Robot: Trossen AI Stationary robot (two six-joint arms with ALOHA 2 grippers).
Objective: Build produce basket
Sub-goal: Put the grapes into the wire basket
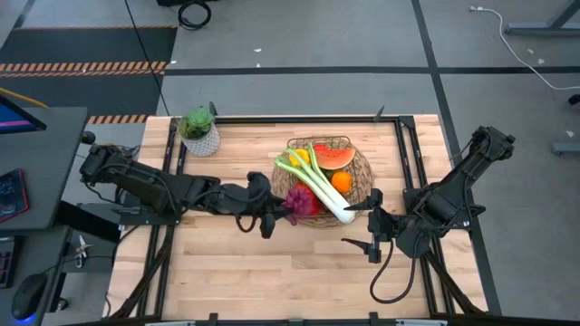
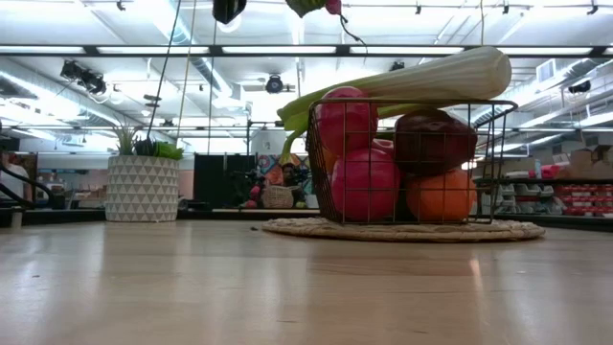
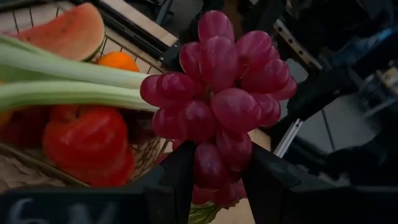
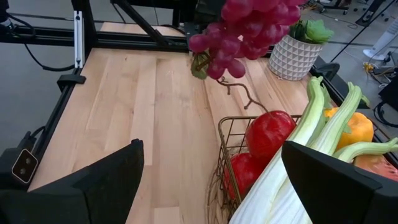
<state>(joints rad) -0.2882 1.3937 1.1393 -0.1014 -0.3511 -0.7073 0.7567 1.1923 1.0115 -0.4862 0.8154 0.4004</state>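
Observation:
My left gripper holds the grapes (image 1: 298, 201) over the basket's near rim, short of the watermelon slice (image 1: 336, 156). It needs to move the grapes further in before it lets go of them.
The basket (image 1: 364, 165) stands right of the table's middle on a woven mat (image 2: 402, 230). In it lie a leek (image 1: 319, 186), a watermelon slice (image 1: 336, 156), an orange (image 1: 341, 181), a yellow pepper (image 1: 298, 159) and red apples (image 2: 364, 182). The leek rests across the top, its white end over the near rim. My left gripper (image 1: 276, 213) is shut on a purple bunch of grapes (image 3: 217, 87) at the basket's near-left rim. My right gripper (image 1: 372, 226) stands open just right of the leek's white end (image 4: 273, 193), holding nothing. My left gripper pinches the narrow end of the grape bunch (image 3: 214, 171) between its two fingers (image 3: 177, 180). The fingers come from the table's left, almost level. The wider part of the bunch sticks out beyond the fingertips. The bunch is lifted clear of the table, its bare stem (image 4: 239, 93) hanging below.
A white pot with a green plant (image 1: 199, 131) stands at the table's far left. Bare wood stretches along the near half of the table (image 1: 272, 272). Black frame rails (image 1: 408, 154) run along the table's sides.

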